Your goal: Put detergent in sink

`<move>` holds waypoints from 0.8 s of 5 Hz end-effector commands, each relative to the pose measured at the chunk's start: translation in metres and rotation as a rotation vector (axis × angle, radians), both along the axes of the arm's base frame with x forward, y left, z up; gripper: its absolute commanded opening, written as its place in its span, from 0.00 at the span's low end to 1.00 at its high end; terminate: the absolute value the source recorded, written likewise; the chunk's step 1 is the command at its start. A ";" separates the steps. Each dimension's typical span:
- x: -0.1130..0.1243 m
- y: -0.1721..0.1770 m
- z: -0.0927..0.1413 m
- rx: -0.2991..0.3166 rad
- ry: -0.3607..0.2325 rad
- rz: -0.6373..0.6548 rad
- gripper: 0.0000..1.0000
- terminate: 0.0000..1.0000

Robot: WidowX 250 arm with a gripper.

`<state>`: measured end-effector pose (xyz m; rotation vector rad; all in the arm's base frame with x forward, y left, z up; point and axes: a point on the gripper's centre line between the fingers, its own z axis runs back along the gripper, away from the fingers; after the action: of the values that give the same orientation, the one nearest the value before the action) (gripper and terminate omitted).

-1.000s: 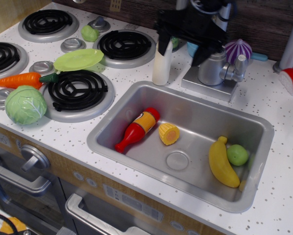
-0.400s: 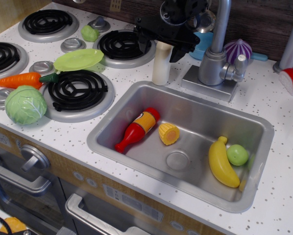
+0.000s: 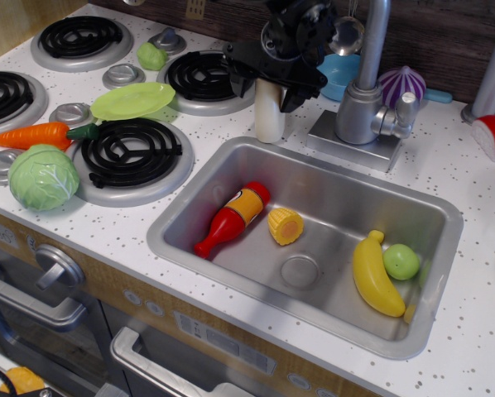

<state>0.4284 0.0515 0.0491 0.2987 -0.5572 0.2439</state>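
Note:
My gripper grabs the cream-white bottle by its upper part (image 3: 270,93) next, to put the detergent in the sink.
The detergent (image 3: 269,117), a plain cream-white bottle, stands upright on the counter just behind the sink's back left corner. My black gripper (image 3: 271,77) is directly over it, with its jaws spread to either side of the bottle's top; the cap is hidden by the gripper. The jaws look open, not closed on the bottle. The sink (image 3: 175,240) is a big steel basin in the middle of the view, in front of and to the right of the bottle.
In the sink lie a ketchup bottle (image 3: 231,219), corn piece (image 3: 285,225), banana (image 3: 373,275) and green fruit (image 3: 401,261). The faucet (image 3: 363,91) stands right of the gripper, with a purple onion (image 3: 403,83) behind. Burners, green plate (image 3: 133,101), carrot (image 3: 32,135) and cabbage (image 3: 43,176) lie left.
My gripper moved left from the faucet to above the detergent, then came down a little around its top. The bottle has not moved.

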 end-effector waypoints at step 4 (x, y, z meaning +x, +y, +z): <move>-0.024 -0.022 0.063 0.034 0.001 0.122 0.00 0.00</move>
<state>0.3821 0.0162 0.0994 0.4030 -0.4378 0.3774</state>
